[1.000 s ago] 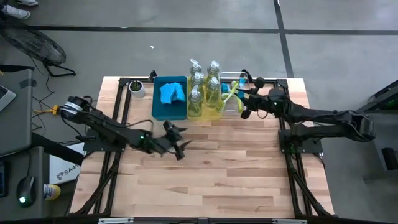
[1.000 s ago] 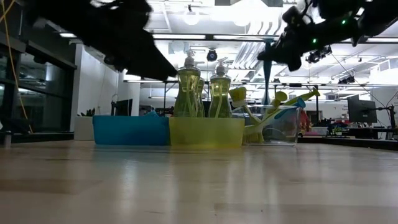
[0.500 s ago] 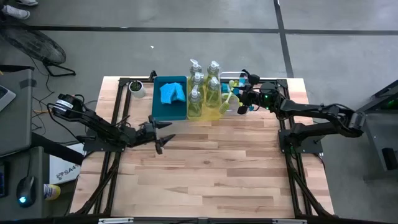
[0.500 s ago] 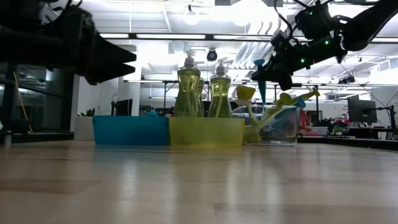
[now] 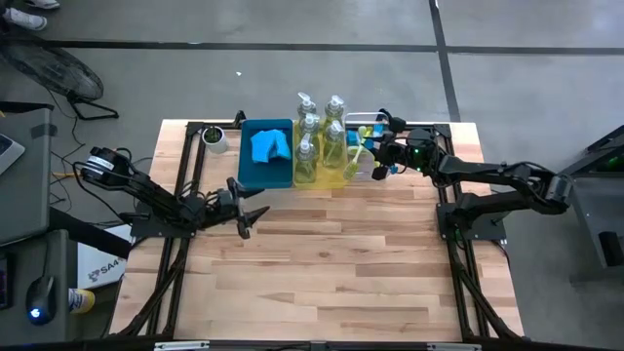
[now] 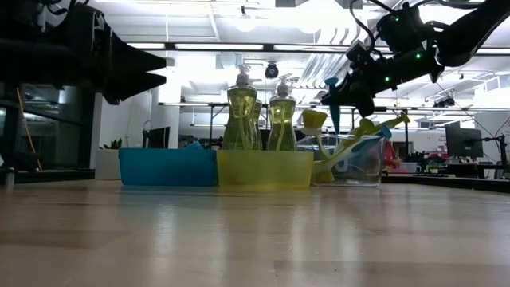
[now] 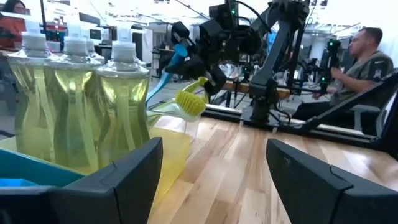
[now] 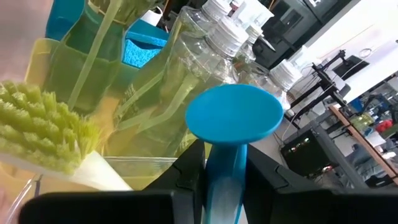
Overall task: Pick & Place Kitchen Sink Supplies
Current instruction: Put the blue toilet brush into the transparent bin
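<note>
The robot's right gripper should release the blue brush, because the brush's lower end is inside the clear bin's rim and the brush would stay there.
A blue bin [image 5: 263,171] holds blue sponges [image 5: 270,146]. Beside it, a yellow bin [image 5: 336,174] holds several soap bottles [image 5: 310,146]. A clear bin [image 6: 358,159] holds yellow-green and blue dish brushes [image 6: 351,135], which lean out over its rim. My right gripper [image 5: 383,156] is above the clear bin, shut on a blue dish brush [image 6: 334,104]. My left gripper [image 5: 244,210] is open and level over the table, just in front of the blue bin. Between its fingers [image 7: 134,171] is nothing but bare table. My right gripper pinches the blue brush's handle [image 8: 221,171] between its two fingers, just below its round flat end [image 8: 235,118]. The fingers come about level from the table's right and lie across the handle. The brush leans with its top toward the table's front, its lower end [image 6: 336,127] down in the clear bin.
A small white cup [image 5: 213,137] with dark contents stands at the far left, beside the blue bin. The three bins line the far edge. In front of them is bare wooden tabletop [image 5: 331,263]. A person [image 7: 364,62] sits beyond the table's right side.
My left gripper has moved toward the table's left and far edges, ending near the blue bin. It has also tipped from slanting a little down to level. My right gripper has sunk a little toward the clear bin, and the blue brush has tipped to a slant.
</note>
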Robot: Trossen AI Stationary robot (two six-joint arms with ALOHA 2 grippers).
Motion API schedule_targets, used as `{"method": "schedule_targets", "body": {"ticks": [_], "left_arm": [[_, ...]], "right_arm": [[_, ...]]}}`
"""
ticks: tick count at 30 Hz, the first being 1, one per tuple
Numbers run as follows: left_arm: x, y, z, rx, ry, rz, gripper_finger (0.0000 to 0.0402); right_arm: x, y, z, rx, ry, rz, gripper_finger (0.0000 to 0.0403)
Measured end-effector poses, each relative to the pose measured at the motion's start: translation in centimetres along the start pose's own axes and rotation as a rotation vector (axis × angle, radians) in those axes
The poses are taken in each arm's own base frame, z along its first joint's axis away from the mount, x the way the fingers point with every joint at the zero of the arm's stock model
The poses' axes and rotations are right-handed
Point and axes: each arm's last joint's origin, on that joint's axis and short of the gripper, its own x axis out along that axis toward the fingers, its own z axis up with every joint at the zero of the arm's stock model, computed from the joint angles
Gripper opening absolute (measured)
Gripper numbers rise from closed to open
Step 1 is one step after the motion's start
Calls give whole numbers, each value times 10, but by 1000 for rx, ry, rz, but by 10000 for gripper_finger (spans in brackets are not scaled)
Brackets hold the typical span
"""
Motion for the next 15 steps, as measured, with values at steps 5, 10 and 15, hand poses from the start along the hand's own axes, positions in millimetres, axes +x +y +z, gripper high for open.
{"method": "schedule_targets", "body": {"ticks": [5,10,15], "left_arm": [[0,-1,1,66,-6,-34,279],[0,1,1,103,-12,39,280],[-1,5,0,102,-4,132,280]], "right_arm": [[0,2,-2,21,20,14,68],[0,2,-3,101,31,24,134],[-1,2,0,190,-5,56,187]]}}
